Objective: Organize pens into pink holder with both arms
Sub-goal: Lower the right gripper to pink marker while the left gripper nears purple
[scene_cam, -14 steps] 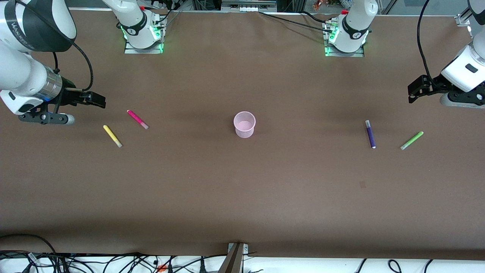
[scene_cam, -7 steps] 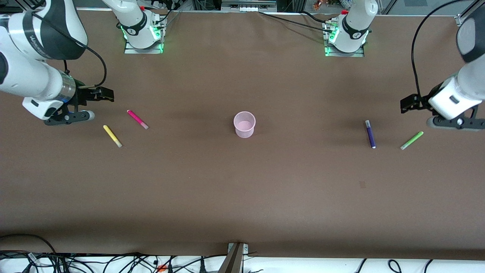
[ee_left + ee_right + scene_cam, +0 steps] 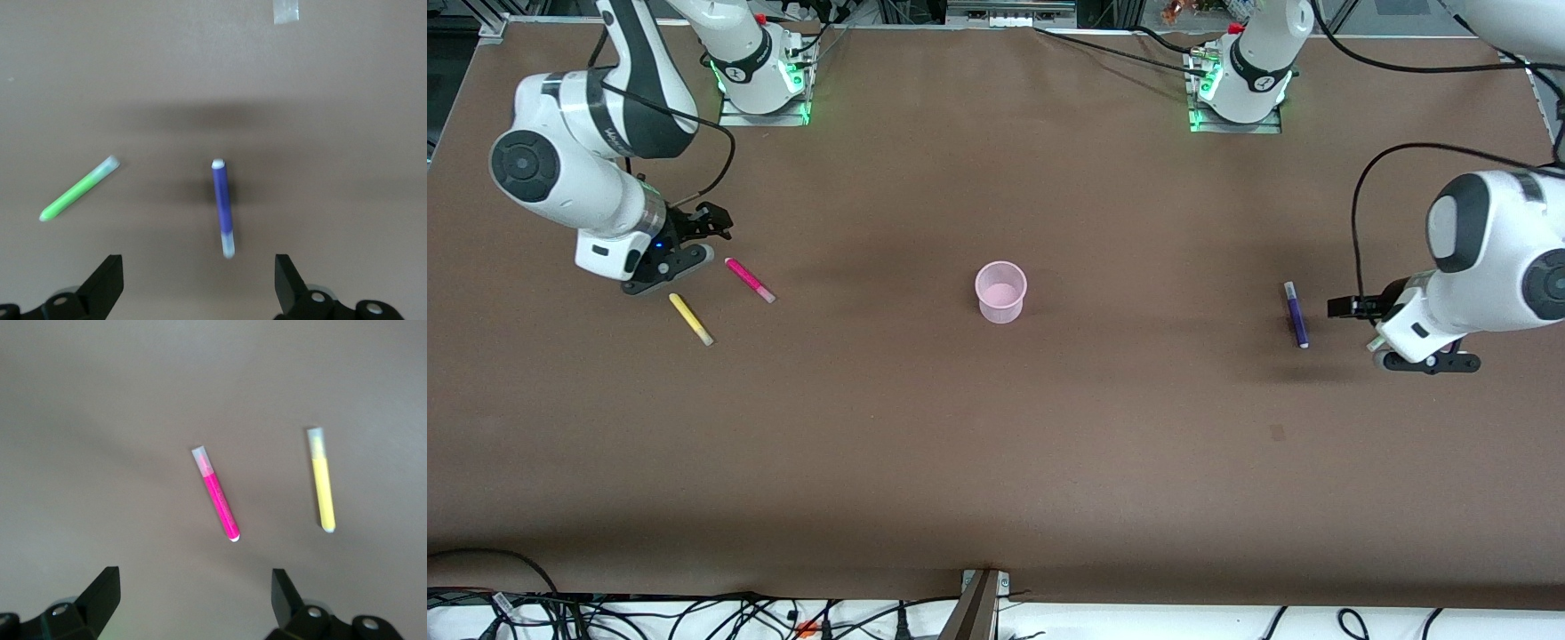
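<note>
My left gripper is to grip the purple pen by its purple body (image 3: 1297, 324) next, so that I can organize the purple pen into the pink holder (image 3: 1000, 292).
The pink holder (image 3: 1000, 292) stands upright mid-table. A magenta pen (image 3: 749, 279) and a yellow pen (image 3: 691, 319) lie toward the right arm's end. My right gripper (image 3: 710, 222) hangs open and empty over the table just short of the magenta pen (image 3: 216, 493), with the yellow pen (image 3: 321, 480) beside it. A purple pen (image 3: 1296, 314) lies toward the left arm's end. My left gripper (image 3: 1347, 307) is open and empty over the table beside it. In its wrist view the purple pen (image 3: 222, 207) lies ahead of the left gripper (image 3: 197, 263), the green pen (image 3: 79, 189) off to one side. The left arm hides the green pen in the front view.
Two white arm bases lit green (image 3: 763, 84) (image 3: 1238, 89) stand along the table's edge farthest from the front camera. Cables (image 3: 694, 613) run along the nearest edge. A piece of pale tape (image 3: 285, 10) is stuck on the brown table (image 3: 996, 462).
Both arms have swung in from the table's ends and lowered. The right gripper has come close to the magenta pen, the left gripper close to the purple pen. The left arm now covers the green pen.
</note>
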